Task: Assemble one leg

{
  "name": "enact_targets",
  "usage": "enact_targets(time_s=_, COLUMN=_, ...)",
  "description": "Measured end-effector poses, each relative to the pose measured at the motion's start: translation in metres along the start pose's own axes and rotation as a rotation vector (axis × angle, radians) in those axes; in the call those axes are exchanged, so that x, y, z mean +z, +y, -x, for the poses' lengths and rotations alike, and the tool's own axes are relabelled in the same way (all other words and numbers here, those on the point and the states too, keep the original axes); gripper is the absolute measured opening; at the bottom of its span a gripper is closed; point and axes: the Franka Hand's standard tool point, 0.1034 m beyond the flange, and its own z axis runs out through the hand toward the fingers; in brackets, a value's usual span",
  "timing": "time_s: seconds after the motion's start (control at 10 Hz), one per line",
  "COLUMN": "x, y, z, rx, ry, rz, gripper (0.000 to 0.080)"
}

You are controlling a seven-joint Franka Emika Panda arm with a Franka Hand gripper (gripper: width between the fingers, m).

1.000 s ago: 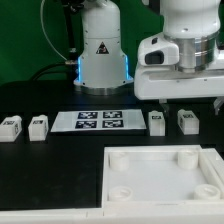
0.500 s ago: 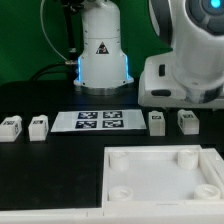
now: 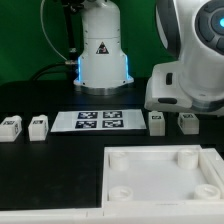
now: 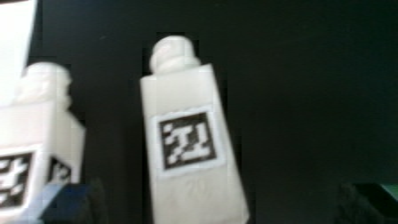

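I should grab the leg next by its square body beyond the tag [image 4: 201, 200], so that the leg's rounded end stays free to go into a tray socket.
Four white legs with marker tags lie on the black table: two at the exterior view's left [image 3: 10, 126] [image 3: 38, 125] and two at its right [image 3: 156, 122] [image 3: 188, 121]. The arm's white hand [image 3: 190, 92] hangs just above the right pair, and its fingers are hidden there. In the wrist view one leg [image 4: 189, 140] lies lengthwise between the fingertips of my gripper [image 4: 222, 205], with its neighbour [image 4: 36, 125] beside it. The jaws stand wide apart on either side of the leg, which still rests on the table.
The large white square tray [image 3: 150, 153] with corner sockets fills the front of the table. The marker board [image 3: 100, 120] lies between the two pairs of legs. The robot base [image 3: 100, 55] stands behind it.
The arm has swung toward the exterior view's right and dropped lower over the right pair of legs. No leg has moved.
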Motion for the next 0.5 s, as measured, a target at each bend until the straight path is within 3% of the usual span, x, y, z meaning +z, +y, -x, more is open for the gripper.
enact_targets(time_s=0.5, x=0.014, y=0.005, z=-0.005, rx=0.005, ry=-0.028, rz=0.002, gripper=0.0649)
